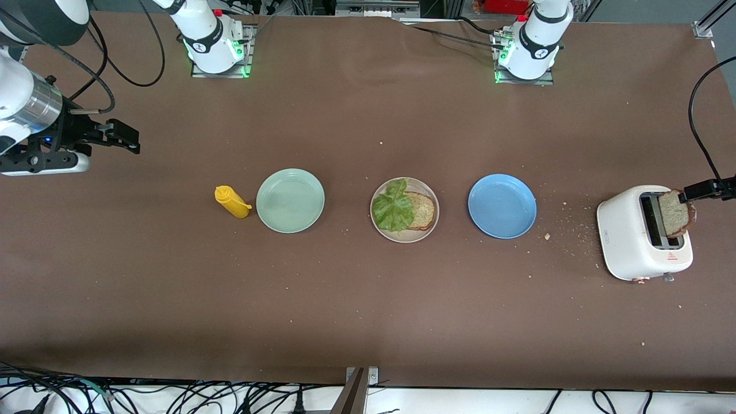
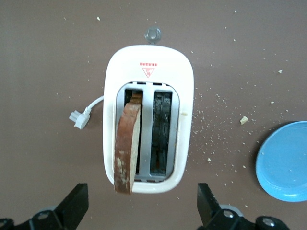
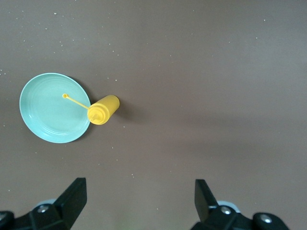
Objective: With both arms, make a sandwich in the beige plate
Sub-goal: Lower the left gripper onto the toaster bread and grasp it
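Observation:
My left gripper is to grab the bread slice by its upper crust edge next. That edge sticks out, and the toaster slot closes around the slice's lower part.
The beige plate (image 1: 405,237) sits mid-table between two other plates. On it lies one brown bread slice (image 1: 424,211), with a crinkled green lettuce leaf (image 1: 394,205) partly over it. A second bread slice (image 1: 674,214) (image 2: 127,143) stands upright in a slot of the white toaster (image 1: 632,233) (image 2: 184,96) at the left arm's end. My left gripper (image 1: 698,191) (image 2: 142,206) hangs open over the toaster, its fingers wide of the slice and apart from it. My right gripper (image 1: 121,137) (image 3: 140,201) waits open and empty over bare table at the right arm's end.
A mint-green plate (image 1: 290,200) (image 3: 54,108) and a yellow squeeze bottle (image 1: 232,202) (image 3: 103,110) lie toward the right arm's end. A blue plate (image 1: 502,206) (image 2: 283,160) sits between the beige plate and the toaster. Crumbs and the toaster's plug (image 2: 79,117) lie around the toaster.

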You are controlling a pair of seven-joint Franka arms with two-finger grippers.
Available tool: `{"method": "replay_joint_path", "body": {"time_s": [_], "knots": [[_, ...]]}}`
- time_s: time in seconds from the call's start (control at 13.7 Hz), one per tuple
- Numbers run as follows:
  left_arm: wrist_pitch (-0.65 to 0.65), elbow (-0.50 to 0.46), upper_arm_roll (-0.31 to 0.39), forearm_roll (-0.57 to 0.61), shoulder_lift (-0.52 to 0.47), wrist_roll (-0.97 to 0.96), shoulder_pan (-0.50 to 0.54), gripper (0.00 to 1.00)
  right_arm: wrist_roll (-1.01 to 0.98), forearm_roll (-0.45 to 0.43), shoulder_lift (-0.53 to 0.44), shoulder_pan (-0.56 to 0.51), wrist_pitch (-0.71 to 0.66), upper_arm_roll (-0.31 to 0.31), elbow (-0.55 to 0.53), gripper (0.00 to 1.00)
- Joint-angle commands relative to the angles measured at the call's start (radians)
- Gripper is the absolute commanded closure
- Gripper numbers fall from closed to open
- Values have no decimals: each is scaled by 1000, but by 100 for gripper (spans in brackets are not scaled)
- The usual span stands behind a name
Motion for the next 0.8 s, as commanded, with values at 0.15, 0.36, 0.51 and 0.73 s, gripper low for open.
{"method": "replay_joint_path", "body": {"time_s": [0.15,0.36,0.51,0.73], "knots": [[183,-92,1,25,30,58,26,0,-5,-19,-2,4,-34,-4,39,0],[242,-161,-1,25,25,72,36,2,-5,-16,-3,4,-37,-4,48,0],[244,-167,1,27,26,74,34,33,-3,-16,-13,4,-38,-4,53,0],[236,-160,-1,65,28,74,29,100,-2,-11,-16,4,-37,-4,51,0]]}}
